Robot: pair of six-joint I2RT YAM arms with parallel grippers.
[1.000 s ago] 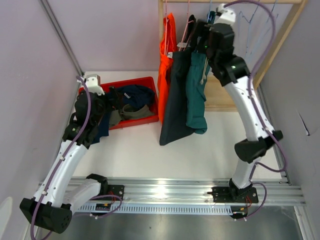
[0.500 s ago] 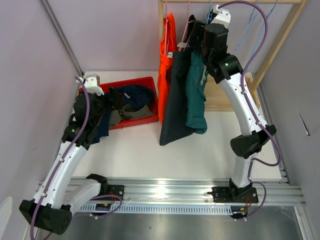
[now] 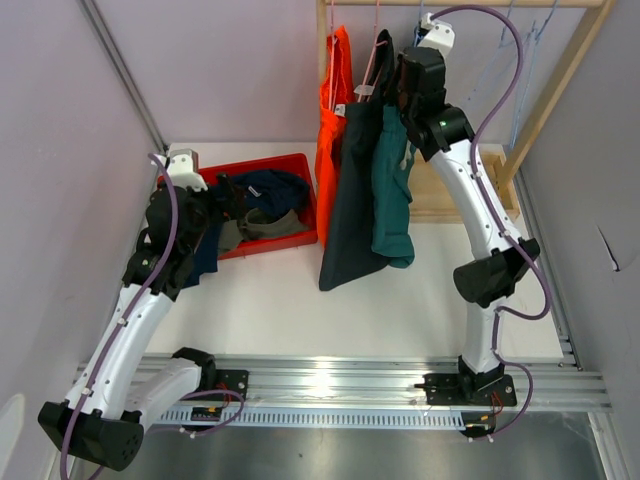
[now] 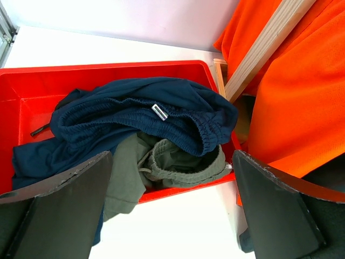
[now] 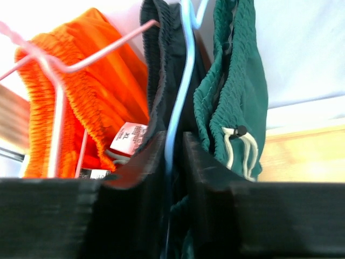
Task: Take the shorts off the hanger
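The left gripper grips the teal shorts' near side fabric below the waistband next, leaving the blue hanger free to slip out.
Three shorts hang on the wooden rack: orange shorts, charcoal grey shorts and teal shorts. My right gripper is up at their waistbands. In the right wrist view its jaws have closed on the thin blue hanger, between the grey shorts and the teal shorts. The orange shorts hang on a pink hanger. My left gripper hovers wide open over the red bin, holding nothing. Navy shorts and olive shorts lie in the bin.
The wooden rack frame stands at the back right, and one of its posts is beside the bin. Spare hangers hang on the rail at the far right. A metal rail runs along the near table edge.
The right arm has pushed further left into the hanging shorts and its jaws have closed on the blue hanger. The left arm has not moved.
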